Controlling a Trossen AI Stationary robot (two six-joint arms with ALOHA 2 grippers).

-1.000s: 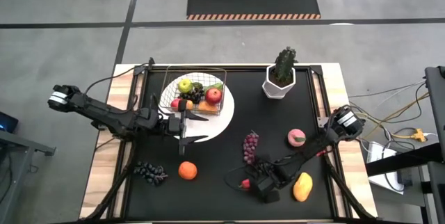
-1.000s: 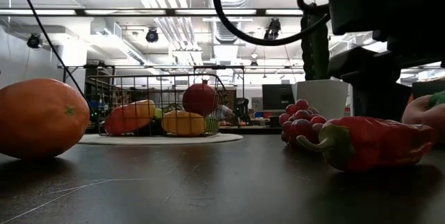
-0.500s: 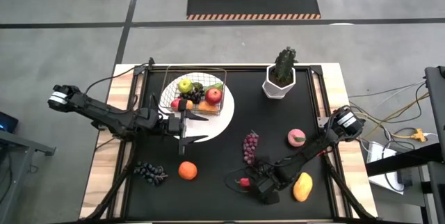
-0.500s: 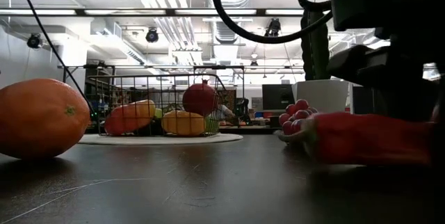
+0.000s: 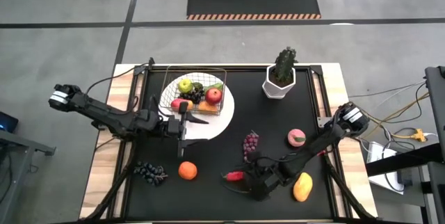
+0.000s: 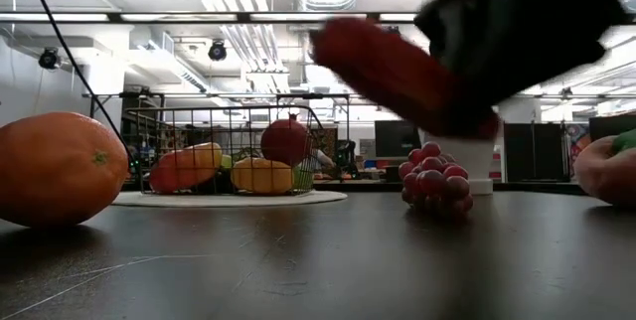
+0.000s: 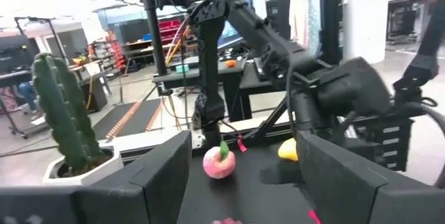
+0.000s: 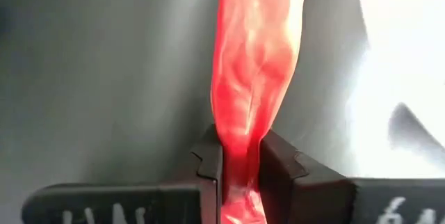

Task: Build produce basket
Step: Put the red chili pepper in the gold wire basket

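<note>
The chili needs to go into the produce basket, so my left gripper should next grab it by its stem end (image 5: 226,177) (image 7: 312,214).
The wire basket (image 5: 195,88) stands on a round white plate (image 5: 221,121) and holds a green apple, a pomegranate (image 5: 213,95) and more produce. My right gripper (image 5: 247,178) is shut on a red chili (image 5: 234,177), which shows raised and tilted in the low view (image 6: 393,67). My left gripper (image 5: 195,129) hovers open over the plate's near edge, with nothing between its fingers (image 7: 161,175). My right gripper pinches the chili's narrower end (image 8: 240,160) between its two fingers (image 8: 208,170). The fingers come from the table's right, and the chili runs on past them toward the left. It is lifted clear of the table, its free end (image 6: 333,34) tipped up.
On the black mat lie an orange (image 5: 186,170), dark grapes (image 5: 149,172), reddish grapes (image 5: 250,145), a peach (image 5: 297,138) and a mango (image 5: 302,186). A potted cactus (image 5: 281,75) stands at the far right.
My right gripper has shut on the chili, which lay on the mat, and has lifted it clear, shifting a little toward the table's left. The chili's free end has tipped upward.
</note>
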